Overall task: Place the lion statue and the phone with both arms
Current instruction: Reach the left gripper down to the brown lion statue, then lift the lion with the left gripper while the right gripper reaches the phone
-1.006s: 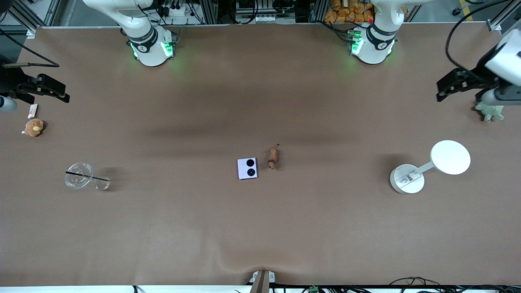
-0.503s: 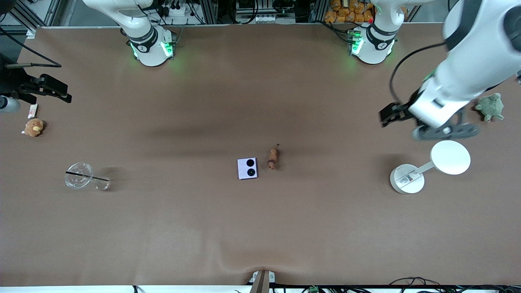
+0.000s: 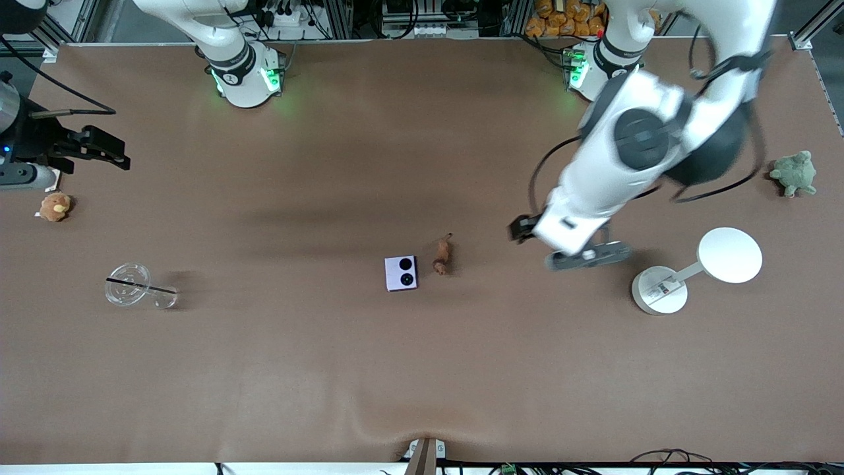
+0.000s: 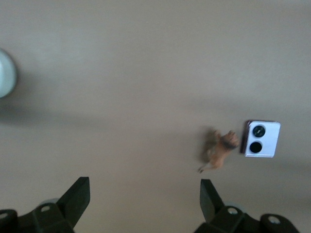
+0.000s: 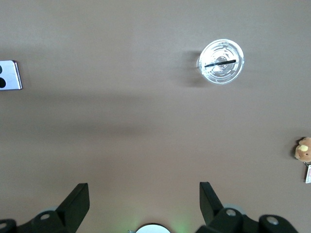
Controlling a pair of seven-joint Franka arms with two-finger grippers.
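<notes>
The left gripper grabs the lion statue by its maned head (image 3: 440, 268) next, to place it along with the phone (image 3: 401, 273).
The lion statue (image 3: 442, 256) lies on the brown table near its middle, with the phone (image 3: 401, 273) just beside it toward the right arm's end, camera circles up. Both show in the left wrist view, the lion statue (image 4: 221, 150) next to the phone (image 4: 262, 139). My left gripper (image 3: 522, 230) is open and empty, in the air over bare table between the lion statue and the lamp stand; its fingers (image 4: 80, 191) stand wide apart. My right gripper (image 3: 105, 148) is open and empty over the right arm's end of the table; its view catches the phone's edge (image 5: 9, 75).
A white lamp stand (image 3: 659, 290) stands under the left arm's elbow side. A green plush turtle (image 3: 793, 173) lies at the left arm's end. A brown plush toy (image 3: 54, 206) and a clear cup with a black straw (image 3: 128, 285) lie at the right arm's end.
My left arm has swung from the left arm's end of the table toward the middle, ending close to the lion statue. My right gripper has shifted slightly toward the middle. The objects have not moved.
</notes>
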